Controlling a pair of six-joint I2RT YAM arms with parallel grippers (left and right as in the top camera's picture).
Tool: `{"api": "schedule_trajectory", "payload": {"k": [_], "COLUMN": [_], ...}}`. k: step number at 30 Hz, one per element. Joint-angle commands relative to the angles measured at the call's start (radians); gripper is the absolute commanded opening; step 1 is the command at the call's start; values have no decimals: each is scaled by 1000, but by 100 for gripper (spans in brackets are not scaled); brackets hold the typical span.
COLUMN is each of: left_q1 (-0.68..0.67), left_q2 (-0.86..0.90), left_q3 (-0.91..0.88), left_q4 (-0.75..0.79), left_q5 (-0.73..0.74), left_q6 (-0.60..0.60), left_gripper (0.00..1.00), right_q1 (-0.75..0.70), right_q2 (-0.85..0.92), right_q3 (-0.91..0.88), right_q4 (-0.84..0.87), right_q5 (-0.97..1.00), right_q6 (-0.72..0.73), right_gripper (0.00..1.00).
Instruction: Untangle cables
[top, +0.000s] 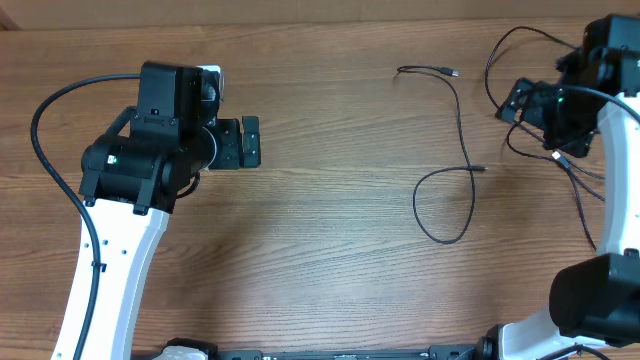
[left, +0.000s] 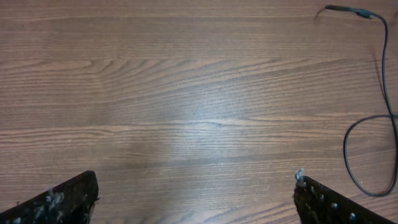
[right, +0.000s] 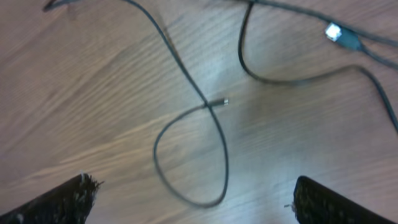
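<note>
The lone black cable is already clear of the others and needs to be moved aside. My right gripper will next take hold of it between its far plug and loop (top: 461, 124) (right: 175, 55), so both ends stay free.
One thin black cable (top: 462, 130) lies alone mid-table, its plug (top: 452, 72) at the far end and a loop (top: 445, 205) at the near end. More cables (top: 575, 175) lie bunched under my right arm. My right gripper (top: 512, 103) is open and empty above the table. In its wrist view the loop (right: 219, 146) and a small plug tip (right: 224, 101) lie ahead of the right gripper (right: 196, 205), and a silver-tipped plug (right: 336, 31) lies at upper right. My left gripper (top: 252, 142) is open over bare wood, far from the cable (left: 387, 68), which lies off to the right of the left gripper (left: 196, 202).
The wooden table (top: 320, 260) spreads between the two arms. A thick black wire (top: 45, 140) arcs from the left arm. The right arm's base (top: 595, 300) stands at the near right edge.
</note>
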Motion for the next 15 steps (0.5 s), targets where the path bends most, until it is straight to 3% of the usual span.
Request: {"api": "schedule_trajectory", "payload": {"k": [1, 7, 15], "left_q1": [3, 3, 3], "left_q2": [6, 6, 6], "left_q3": [10, 10, 10], "left_q4": [4, 4, 4], "left_q5": [-6, -6, -6], "left_q6": [23, 22, 23], "left_gripper": [100, 99, 100], "right_q1": [10, 14, 66], "right_q2": [0, 0, 42], "right_q3": [-118, -309, -502], "right_q4": [121, 418, 850], "right_q5": [-13, -213, -215], "right_q6": [-103, -230, -230], "right_gripper": [100, 100, 100]}}
